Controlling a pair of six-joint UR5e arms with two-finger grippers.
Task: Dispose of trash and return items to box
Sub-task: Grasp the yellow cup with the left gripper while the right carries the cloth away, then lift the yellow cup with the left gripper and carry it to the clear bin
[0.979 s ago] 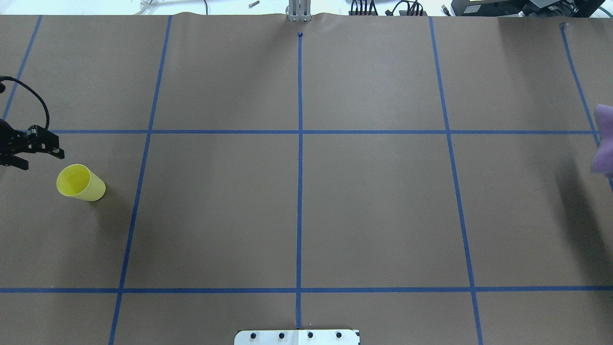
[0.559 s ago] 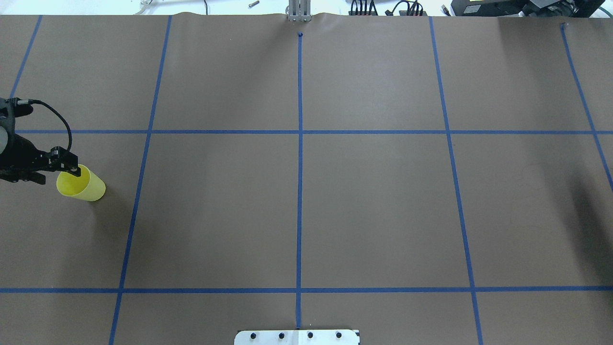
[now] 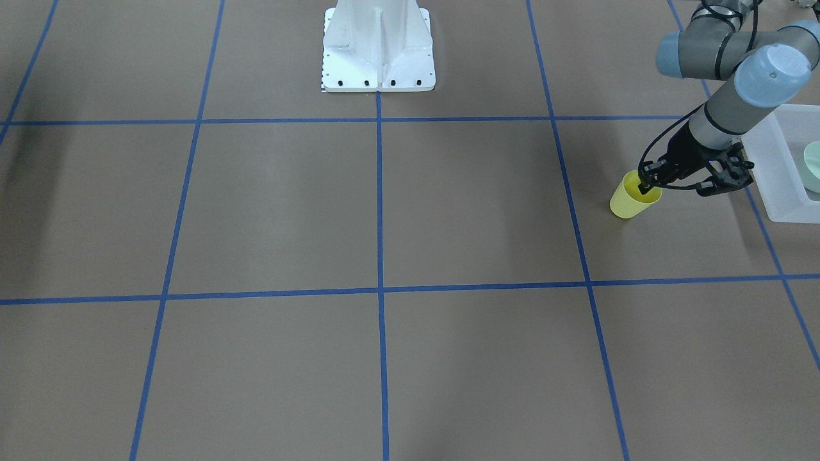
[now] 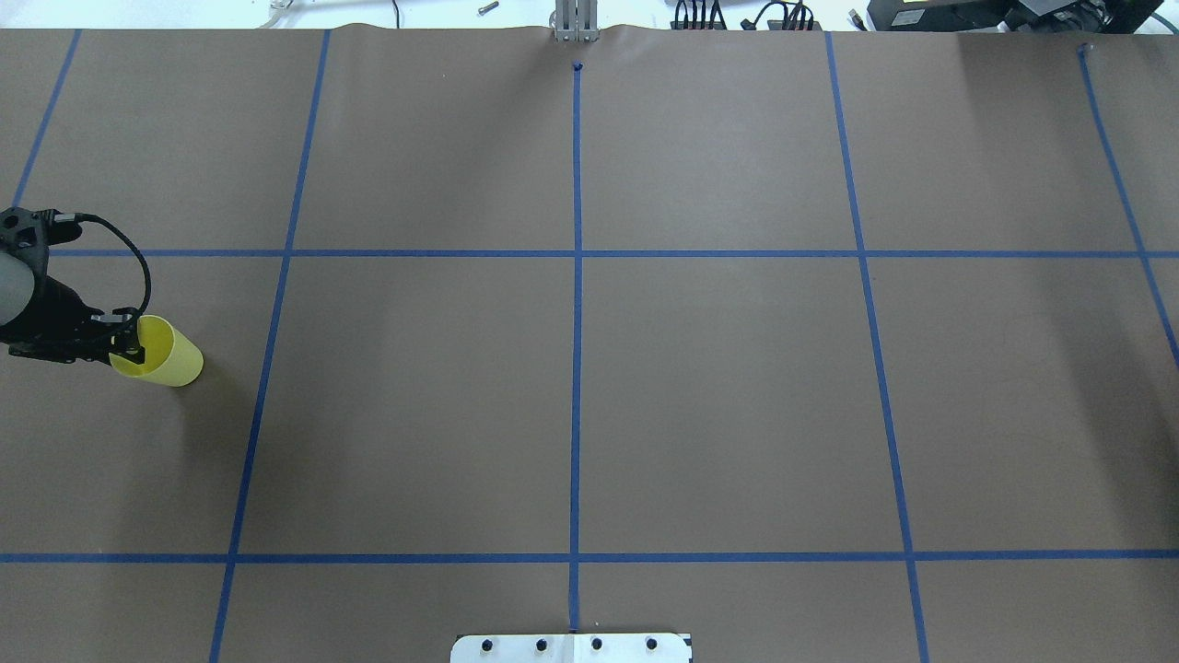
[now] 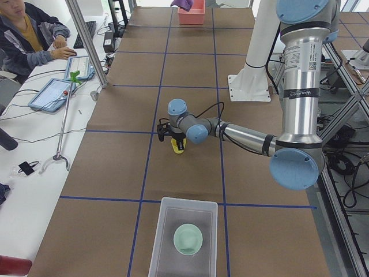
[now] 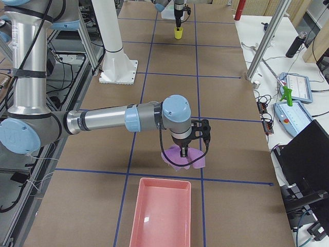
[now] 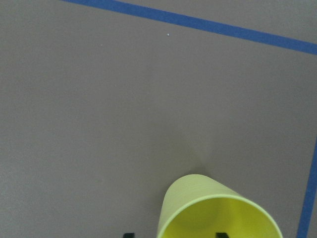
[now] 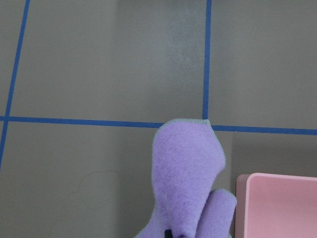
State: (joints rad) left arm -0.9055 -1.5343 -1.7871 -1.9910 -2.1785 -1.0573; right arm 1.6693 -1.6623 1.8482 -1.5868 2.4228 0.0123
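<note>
The robot's left gripper should grab the yellow cup by its rim (image 3: 631, 175) to clear the table and return items to the box (image 3: 784, 165).
A yellow cup (image 4: 164, 356) stands upright at the table's left side. My left gripper (image 3: 676, 187) is open and astride the cup's rim, one finger inside the cup (image 7: 218, 213) and one outside. The frosted box (image 5: 164, 231) lies close by and holds the mint-green bowl (image 5: 188, 239). The box's wall (image 3: 772, 166) also shows at the right edge of the front-facing view. My right gripper (image 6: 183, 150) is shut on a purple cloth (image 8: 185, 173), which hangs just above the table next to a pink tray (image 6: 162, 216).
The robot's white base (image 3: 378, 48) stands at the table's middle rear edge. Blue tape lines divide the brown table into squares. An operator (image 5: 31, 34) sits at a side desk with tablets beyond the far edge.
My left gripper moved right and down to the yellow cup, putting one finger inside it. The purple cloth has left the right edge of the overhead view.
</note>
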